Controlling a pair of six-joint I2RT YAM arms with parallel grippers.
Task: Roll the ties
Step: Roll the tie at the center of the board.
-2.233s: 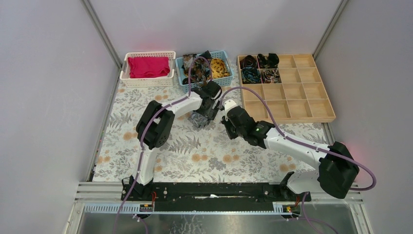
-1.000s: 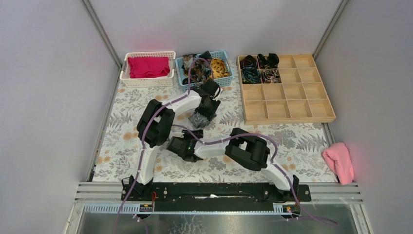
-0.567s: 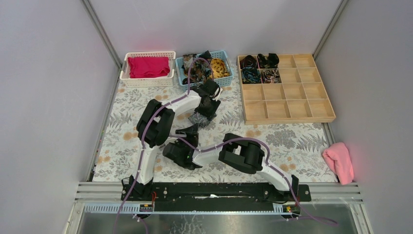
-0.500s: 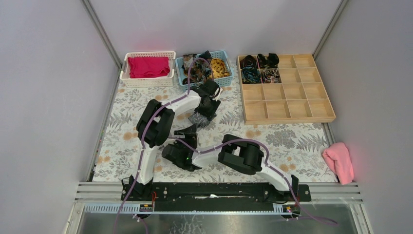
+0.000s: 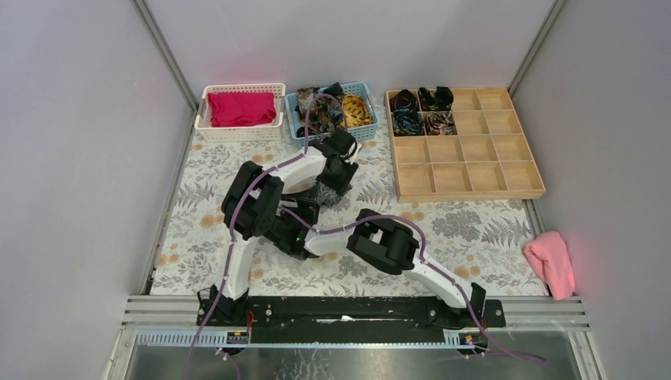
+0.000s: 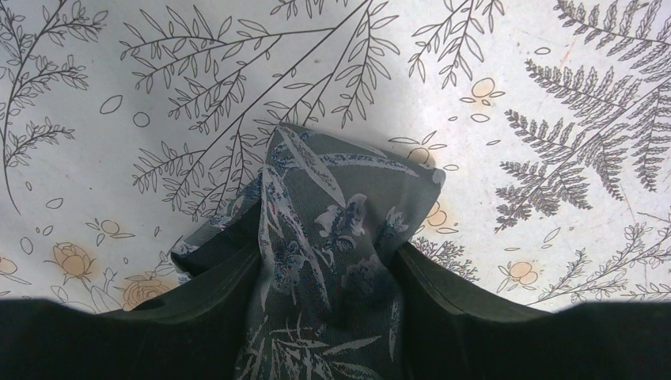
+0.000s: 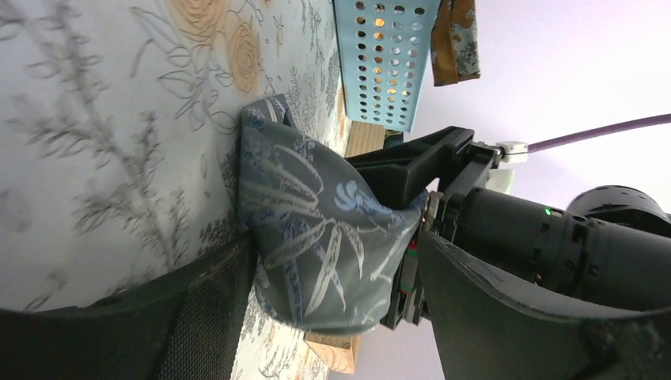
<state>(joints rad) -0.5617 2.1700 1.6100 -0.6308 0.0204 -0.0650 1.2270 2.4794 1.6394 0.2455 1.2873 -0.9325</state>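
Observation:
I will grab the grey tie's coil next with my right gripper, and I will pinch it together from the near side so that it stays rolled for a section of the tray.
A grey tie with a pale leaf pattern (image 6: 332,229), bunched into a loose coil, rests on the flowered tablecloth mid-table (image 5: 325,195). My left gripper (image 6: 326,261) is shut on it, with a finger pressing each side (image 5: 336,176). My right gripper (image 7: 336,257) stands open around the same tie (image 7: 316,229), reaching in from the near side (image 5: 310,207). Its left finger is against the cloth and its right finger is apart. In the right wrist view the left gripper's fingers (image 7: 419,170) show behind the tie.
At the back stand a white basket (image 5: 237,133) of magenta cloth, a blue basket (image 5: 365,131) of loose ties (image 5: 328,111) and a wooden compartment tray (image 5: 483,178) with coiled ties (image 5: 419,111) in its back-left cells. A pink cloth (image 5: 551,264) lies at the right edge.
My right arm swung from the right side across to the left, opened its gripper and pushed forward around the tie. The left gripper and the tie stayed put.

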